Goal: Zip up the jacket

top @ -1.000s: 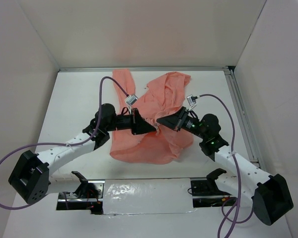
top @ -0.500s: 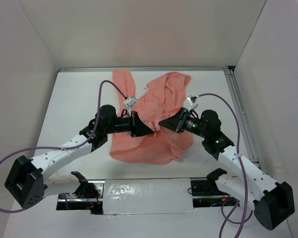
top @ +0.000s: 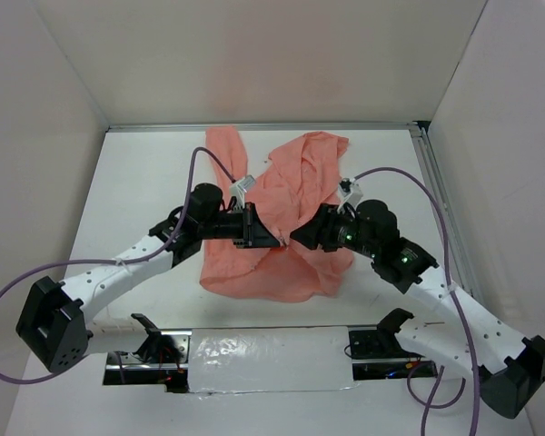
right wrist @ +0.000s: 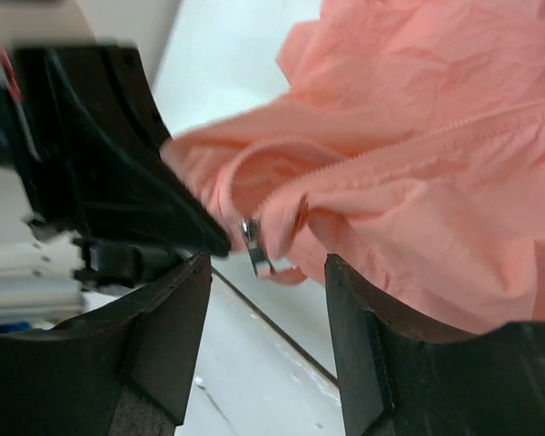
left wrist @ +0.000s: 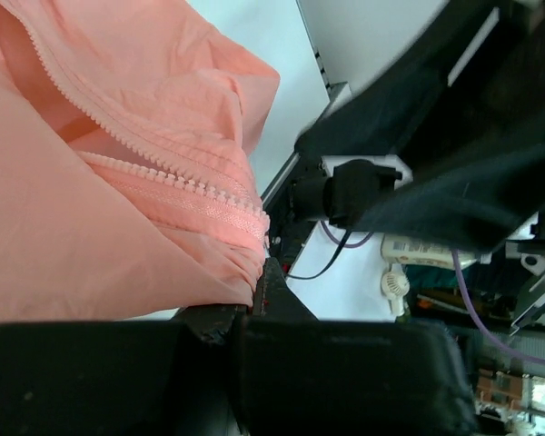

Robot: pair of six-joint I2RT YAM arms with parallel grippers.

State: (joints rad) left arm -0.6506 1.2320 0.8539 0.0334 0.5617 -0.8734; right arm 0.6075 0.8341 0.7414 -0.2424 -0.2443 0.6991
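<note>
I should next grip the zipper pull [right wrist: 252,243] with my right gripper by its free hanging end, which leaves the teeth clear to zip the jacket closed.
The salmon-pink jacket [top: 291,177] lies wrinkled on the white table, its front edges meeting at the middle. My left gripper [top: 274,240] is shut on the jacket's bottom edge, right beside the lower end of the zipper teeth [left wrist: 163,177]; the fabric [left wrist: 118,209] bunches at its tip [left wrist: 259,286]. My right gripper [top: 297,236] faces it from the right, almost tip to tip. Its jaws stand open [right wrist: 268,263], and the small metal zipper pull [right wrist: 252,243] hangs free just ahead of the gap. In the right wrist view, the jacket [right wrist: 418,182] lies behind the right finger.
White walls close in the table at the back and both sides. A metal rail [top: 440,209] runs along the right edge. A strip of silver tape [top: 272,350] lies between the arm bases. Purple cables loop above both wrists.
My right gripper's jaws have gone from shut to open, and that arm has edged lower and closer to the left gripper. The left gripper has kept its hold and dropped slightly.
</note>
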